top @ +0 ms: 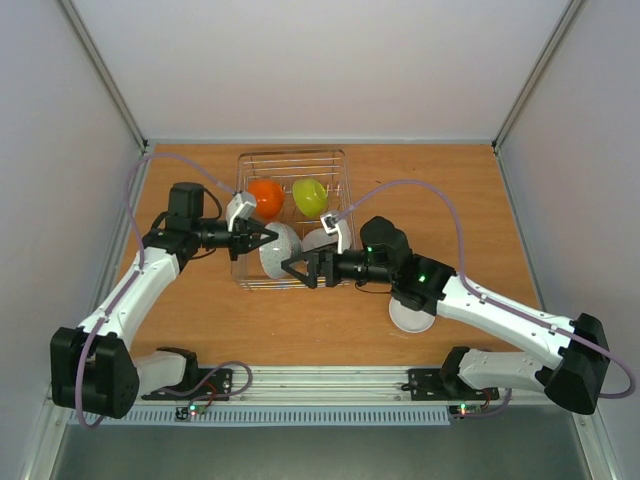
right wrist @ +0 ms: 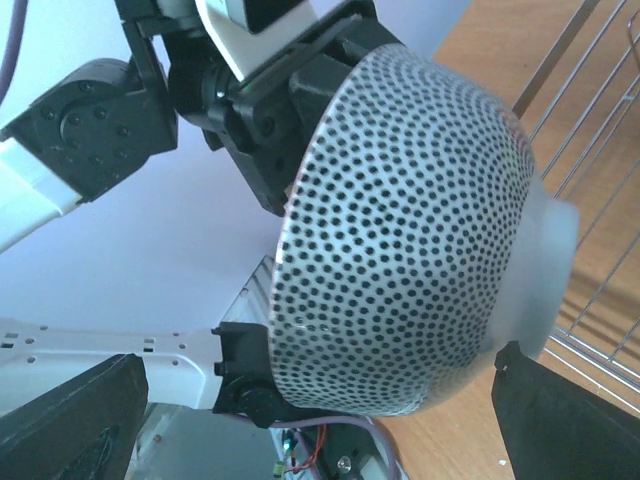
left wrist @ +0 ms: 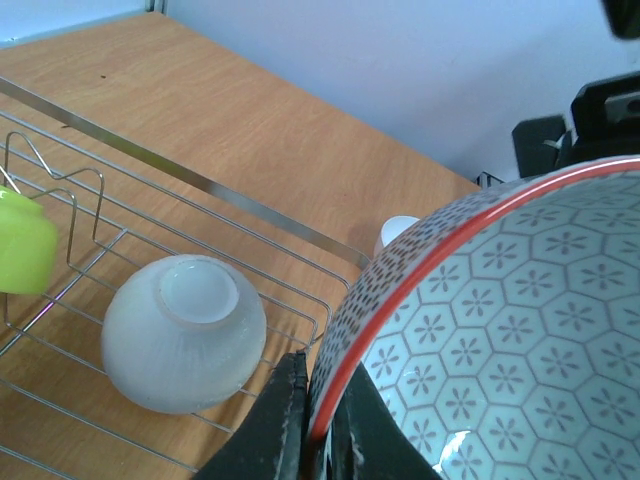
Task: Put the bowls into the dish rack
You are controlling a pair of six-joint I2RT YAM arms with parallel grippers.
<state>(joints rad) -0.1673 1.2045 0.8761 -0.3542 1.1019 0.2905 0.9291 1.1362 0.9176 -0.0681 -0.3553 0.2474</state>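
The right gripper's fingers only reach the grey dotted bowl's lower edge [top: 286,273] [right wrist: 358,402], so the robot will move farther toward the bowl before closing.
My left gripper [top: 262,237] [left wrist: 318,385] is shut on the red rim of the grey dotted bowl [top: 276,252] [left wrist: 500,330] [right wrist: 410,240], holding it on edge over the front of the dish rack [top: 290,160] [left wrist: 200,185]. The right gripper [top: 298,267] [right wrist: 320,400] is open, its fingers [right wrist: 70,420] standing either side of that bowl without touching it. In the rack are an orange bowl [top: 265,197], a lime green bowl [top: 310,196] [left wrist: 20,240] and an upturned white bowl [top: 320,240] [left wrist: 185,330]. Another white bowl [top: 412,318] [left wrist: 398,232] sits on the table under the right arm.
The rack's wire rods [right wrist: 590,90] run close to the right of the held bowl. Grey walls close in the wooden table [top: 480,220] on three sides. The two arms meet just in front of the rack.
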